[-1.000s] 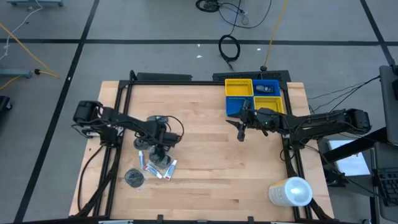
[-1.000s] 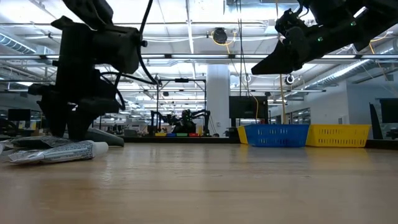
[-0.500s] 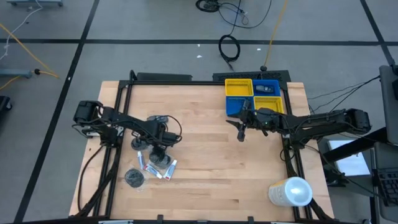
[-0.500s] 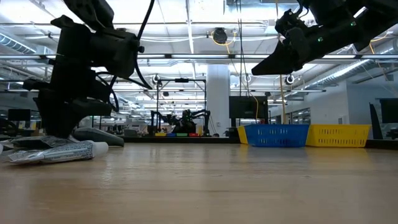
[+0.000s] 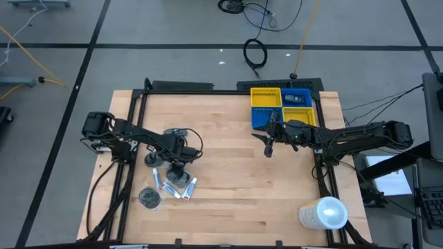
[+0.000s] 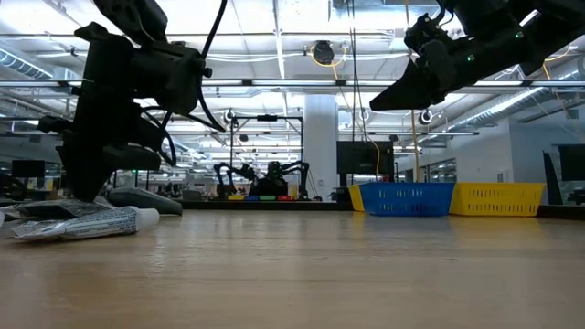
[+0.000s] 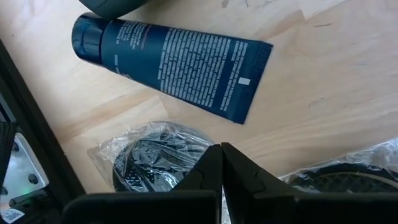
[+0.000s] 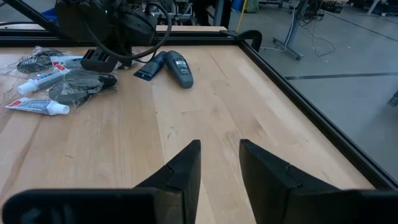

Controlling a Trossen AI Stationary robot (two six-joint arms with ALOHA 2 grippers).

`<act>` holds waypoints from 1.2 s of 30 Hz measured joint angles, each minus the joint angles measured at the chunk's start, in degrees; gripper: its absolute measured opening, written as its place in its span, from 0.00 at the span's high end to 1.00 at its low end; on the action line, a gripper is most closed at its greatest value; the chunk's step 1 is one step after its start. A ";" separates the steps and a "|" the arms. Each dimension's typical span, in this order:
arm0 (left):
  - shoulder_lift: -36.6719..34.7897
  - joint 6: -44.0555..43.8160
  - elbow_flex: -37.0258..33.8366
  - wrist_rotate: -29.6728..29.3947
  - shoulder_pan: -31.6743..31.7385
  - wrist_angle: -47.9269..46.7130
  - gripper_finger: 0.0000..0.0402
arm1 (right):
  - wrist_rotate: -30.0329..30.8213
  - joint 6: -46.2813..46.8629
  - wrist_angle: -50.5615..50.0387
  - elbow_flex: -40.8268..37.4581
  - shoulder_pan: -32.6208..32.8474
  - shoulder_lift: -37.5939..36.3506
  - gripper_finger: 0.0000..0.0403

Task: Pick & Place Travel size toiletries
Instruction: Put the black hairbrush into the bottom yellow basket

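My left gripper needs to open again next, as it is closed beside the wrapped dark item, and then close its fingers on the item's wrap.
Travel size toiletries lie at the table's left: a dark blue tube and a grey bottle, white tubes, and three dark round items in clear wrap. My left gripper stands shut among the wrapped items, fingers down at the table. My right gripper hovers open and holds nothing, near the bins, above the table's right half. My left gripper comes from above, pointing down, and its shut fingertips meet beside a dark round item in clear wrap. The item lies on the table beside the fingers. The fingers do not have hold of the item.
Yellow and blue bins stand at the far right edge; the low view shows them too. A big white cylinder stands upright at the near right corner. Bare wood lies between the two arms.
My left gripper has shut its fingers, which stood apart a second ago, low over the wrapped items, and has stayed in place. The toiletries have not moved.
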 joint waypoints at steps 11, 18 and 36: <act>-0.02 0.41 0.00 1.49 0.49 0.76 0.97 | 0.00 0.04 -0.02 0.00 0.00 0.00 0.74; -0.02 0.47 0.00 1.50 0.48 0.74 0.85 | -0.02 -0.02 -0.42 0.00 0.00 0.00 0.74; -0.02 -2.26 0.02 0.66 0.92 0.76 0.57 | -0.02 0.02 -1.31 0.00 0.00 0.00 0.74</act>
